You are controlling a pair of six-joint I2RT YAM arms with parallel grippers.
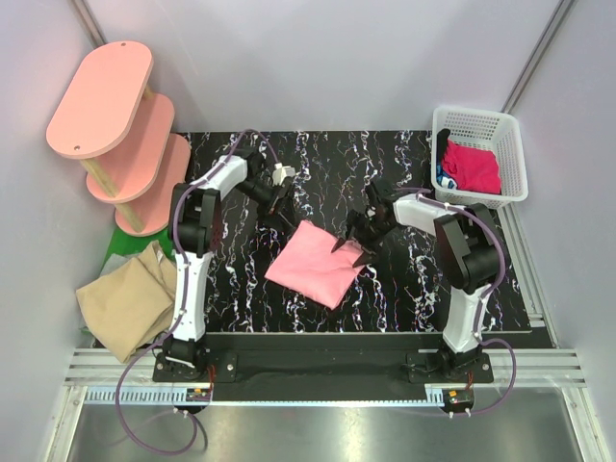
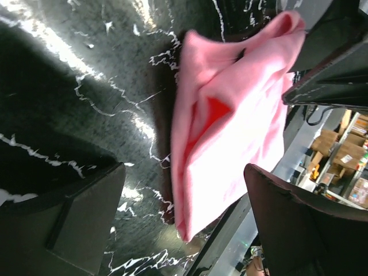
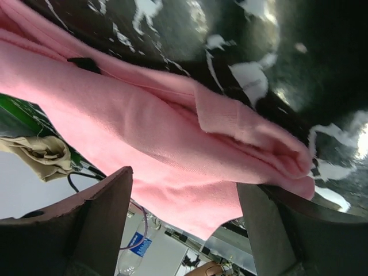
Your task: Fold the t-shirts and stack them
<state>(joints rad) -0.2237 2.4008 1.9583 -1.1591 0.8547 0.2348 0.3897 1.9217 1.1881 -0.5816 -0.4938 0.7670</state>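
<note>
The salmon-pink t-shirt should be picked up next by its far corner (image 1: pixel 305 227) with my left gripper. Its body is then free to lay onto the tan-beige t-shirt (image 1: pixel 125 298).
The salmon-pink t-shirt (image 1: pixel 316 262) lies folded into a small tilted rectangle on the black marbled table (image 1: pixel 414 289). My left gripper (image 1: pixel 282 207) is open and empty, just beyond the shirt's far corner. In the left wrist view the shirt (image 2: pixel 230 115) lies ahead of the spread fingers (image 2: pixel 75 224). My right gripper (image 1: pixel 351 245) is open at the shirt's right edge. In the right wrist view the folded cloth (image 3: pixel 144 126) lies between and ahead of the open fingers (image 3: pixel 98 224). The tan-beige t-shirt (image 1: pixel 125 298) lies crumpled off the table's left side. The magenta-red t-shirt (image 1: pixel 472 166) is in the basket.
A white lattice basket (image 1: pixel 510 144) stands at the back right corner. A pink oval shelf unit (image 1: pixel 115 125) stands at the back left. A green patch (image 1: pixel 130 241) lies under it. The tan shirt (image 3: pixel 34 150) shows in the right wrist view.
</note>
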